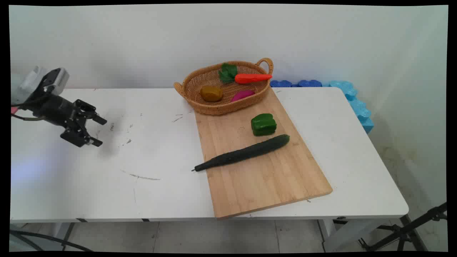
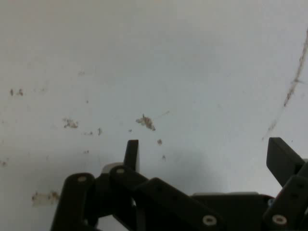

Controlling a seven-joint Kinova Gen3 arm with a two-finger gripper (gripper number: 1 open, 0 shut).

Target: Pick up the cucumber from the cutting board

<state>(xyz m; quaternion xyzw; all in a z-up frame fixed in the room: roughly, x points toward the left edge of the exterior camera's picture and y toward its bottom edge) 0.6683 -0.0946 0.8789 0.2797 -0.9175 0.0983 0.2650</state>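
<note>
My gripper will put the long dark green cucumber into the wicker basket, so it will grab the cucumber around its middle point(image 1: 242, 154) next.
My black gripper point(image 1: 101, 131) hangs over the left part of the white table point(image 1: 150, 185), open and holding nothing. In the hand view the gripper point(image 2: 207, 151) shows only scuffed white tabletop between its spread fingers. Far to its right lies a wooden cutting board point(image 1: 264, 178) with a long dark cucumber point(image 1: 242, 152) lying across it and a green bell pepper point(image 1: 263, 124) behind that. At the board's far end stands a wicker basket point(image 1: 189, 87) holding a carrot point(image 1: 251, 77), a brown potato point(image 1: 211, 93) and a magenta vegetable point(image 1: 242, 95).
Blue foam blocks point(image 1: 351, 96) line the table's far right corner by the wall. A black tripod leg point(image 1: 410, 228) stands on the floor at the lower right. Dark scuff marks point(image 1: 139, 175) streak the tabletop between gripper and board.
</note>
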